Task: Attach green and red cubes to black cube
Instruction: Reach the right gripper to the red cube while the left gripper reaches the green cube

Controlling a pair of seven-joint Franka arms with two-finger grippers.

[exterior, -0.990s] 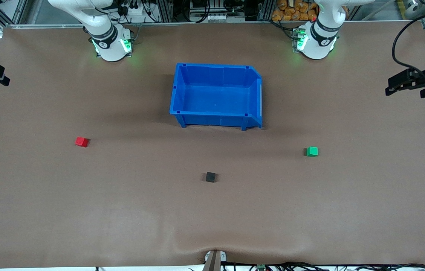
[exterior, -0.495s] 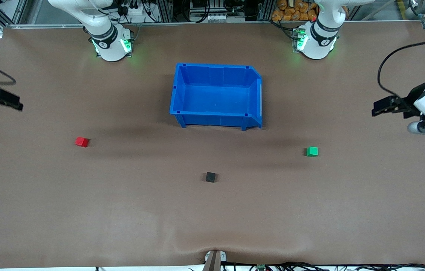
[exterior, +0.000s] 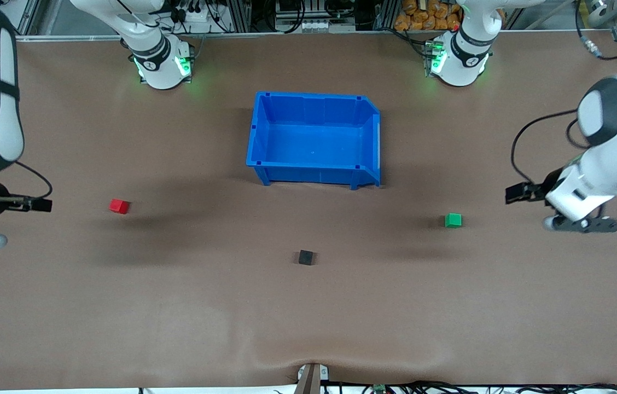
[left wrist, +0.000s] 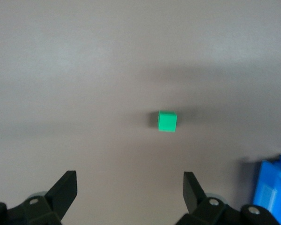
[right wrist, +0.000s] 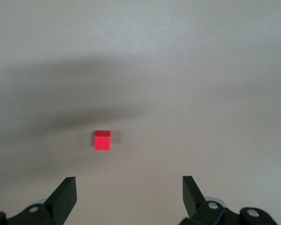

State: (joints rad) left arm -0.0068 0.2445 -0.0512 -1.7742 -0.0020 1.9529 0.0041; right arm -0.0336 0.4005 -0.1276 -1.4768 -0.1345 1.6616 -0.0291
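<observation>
My left gripper grabs the green cube [exterior: 453,220] by its opposite sides next. Then it attaches the green cube to the black cube [exterior: 306,257].
The green cube [exterior: 453,220] sits on the brown table toward the left arm's end; it also shows in the left wrist view [left wrist: 167,121]. The red cube [exterior: 119,206] sits toward the right arm's end and shows in the right wrist view [right wrist: 102,140]. The black cube [exterior: 306,257] lies between them, nearer the front camera. My left gripper [exterior: 517,193] is open and empty over bare table beside the green cube, its jaws wide apart [left wrist: 129,190]. My right gripper [exterior: 41,205] is open and empty over bare table beside the red cube [right wrist: 129,192].
An empty blue bin [exterior: 314,97] stands mid-table between the arm bases, farther from the front camera than the cubes; its corner shows in the left wrist view [left wrist: 274,190]. The brown table cover has a ripple at the front edge [exterior: 314,361].
Both arms have swung in from the table's ends and come down, each gripper nearing its cube: left toward the green, right toward the red. The cubes have not moved.
</observation>
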